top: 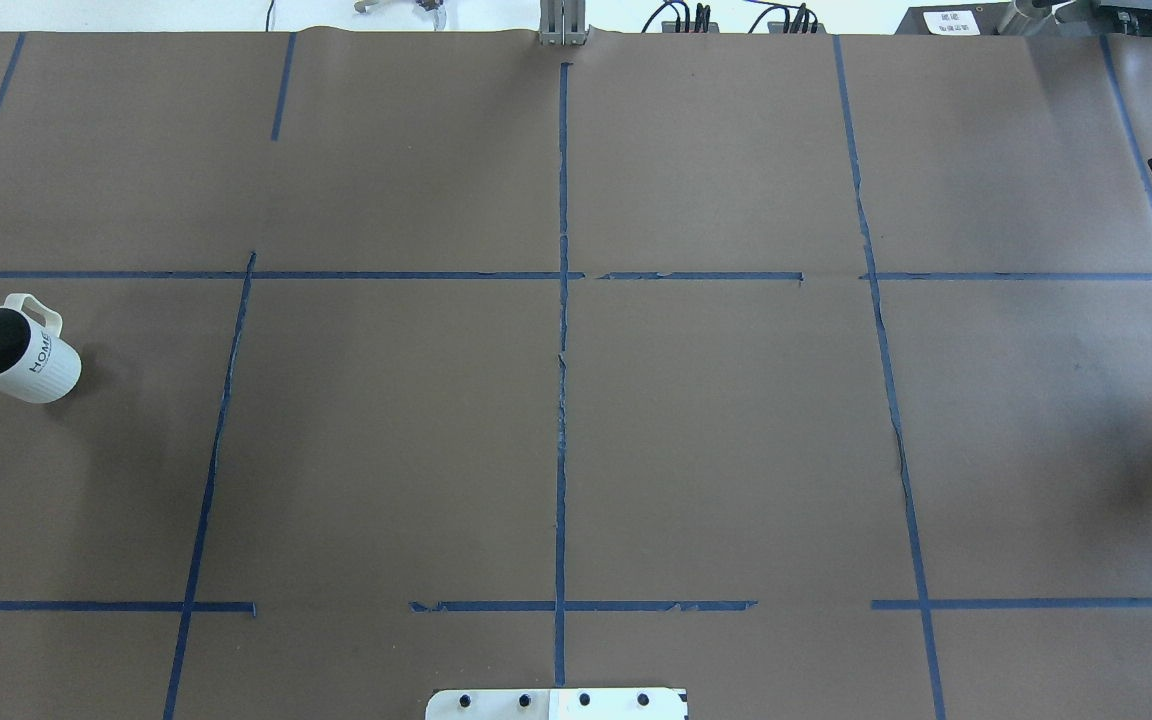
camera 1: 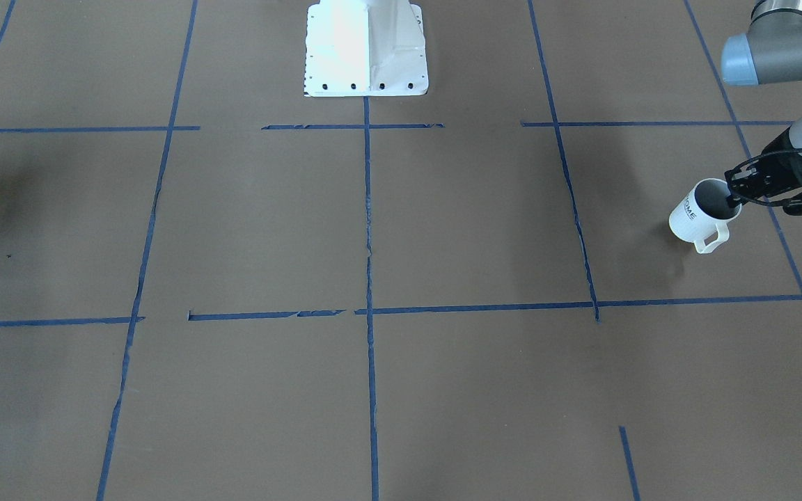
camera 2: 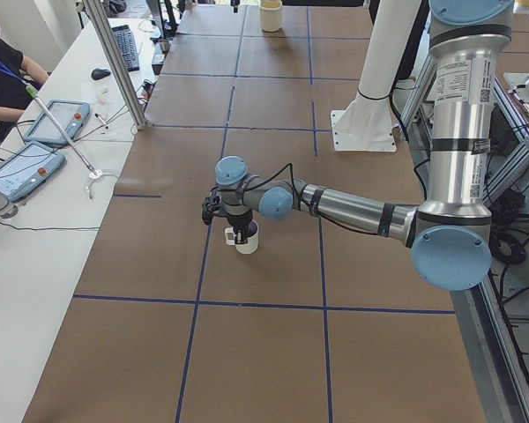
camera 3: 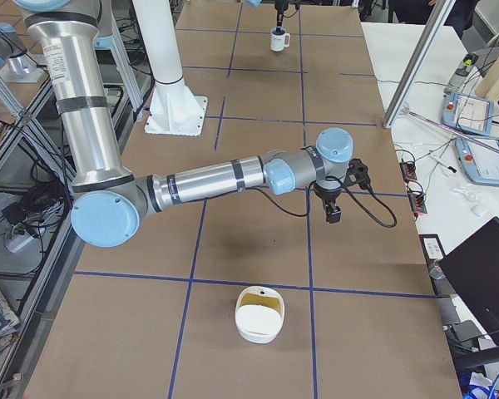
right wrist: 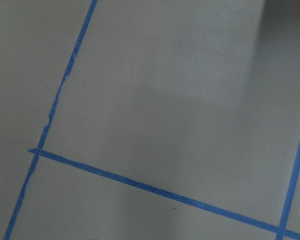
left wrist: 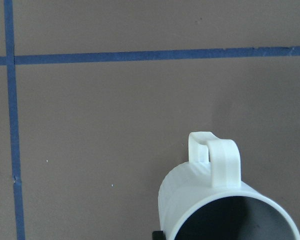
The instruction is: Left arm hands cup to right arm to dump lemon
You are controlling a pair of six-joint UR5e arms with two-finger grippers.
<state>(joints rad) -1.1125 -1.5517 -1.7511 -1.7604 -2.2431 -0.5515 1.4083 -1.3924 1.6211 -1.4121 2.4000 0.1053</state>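
Observation:
My left gripper opens next, since the cup's base [camera 1: 680, 232] meets its shadow on the tabletop and the cup would keep standing there.
The off-white cup [camera 1: 695, 217] with "HOME" lettering stands at the table's end on my left side, also in the overhead view [top: 21, 355] and the exterior left view [camera 2: 246, 240]. My left gripper [camera 1: 734, 198] is shut on its rim a quarter turn from the handle, one finger inside. The left wrist view shows the cup's handle and grey inside [left wrist: 230, 210]. I cannot tell whether the cup rests on the table. The lemon is hidden. My right gripper [camera 3: 333, 209] hangs above bare table at the opposite end; I cannot tell if it is open or shut.
The white robot base [camera 1: 366, 49] stands at the table's middle edge. A cream bowl-like container [camera 3: 259, 314] sits beyond the right arm, near the table's end. Operators' desks with tablets [camera 2: 35, 150] run along the far side. Blue tape lines grid the brown table.

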